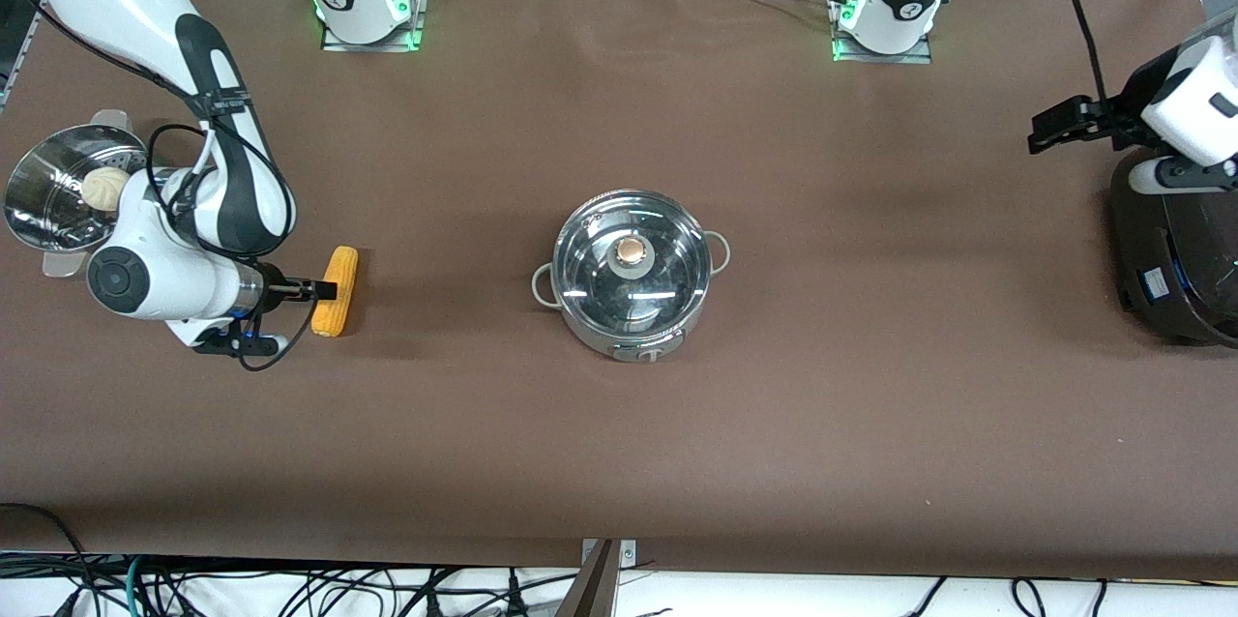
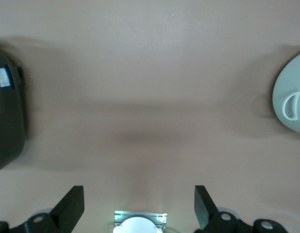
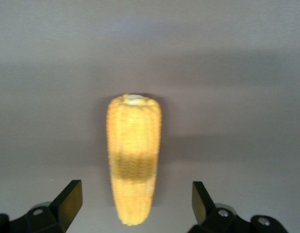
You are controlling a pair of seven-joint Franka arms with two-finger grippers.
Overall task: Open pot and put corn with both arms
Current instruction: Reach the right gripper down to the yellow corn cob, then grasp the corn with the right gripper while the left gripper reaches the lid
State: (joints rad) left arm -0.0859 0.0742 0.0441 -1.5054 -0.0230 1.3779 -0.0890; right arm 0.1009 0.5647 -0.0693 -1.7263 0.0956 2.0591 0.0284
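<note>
My right gripper picks up the corn (image 3: 134, 208) around its middle next, in order to put the corn in the pot.
The yellow corn (image 1: 336, 291) lies on the brown table toward the right arm's end. My right gripper (image 1: 326, 289) is over it and open. In the right wrist view the corn (image 3: 134, 145) runs between the two black fingers (image 3: 68, 196), with a gap on each side and nothing gripped. The steel pot (image 1: 631, 308) stands mid-table with its glass lid and copper knob (image 1: 633, 252) on. My left gripper (image 1: 1062, 126) hangs open and empty by the black cooker (image 1: 1175, 259), well away from the pot. Its wrist view shows bare table between the fingers (image 2: 72, 201) and the pot's edge (image 2: 291, 99).
A perforated steel steamer basket (image 1: 44, 196) holding a white bun (image 1: 104, 187) sits at the right arm's end, next to that arm's wrist. The black cooker (image 2: 7, 121) stands at the left arm's end. Cables hang along the table's near edge.
</note>
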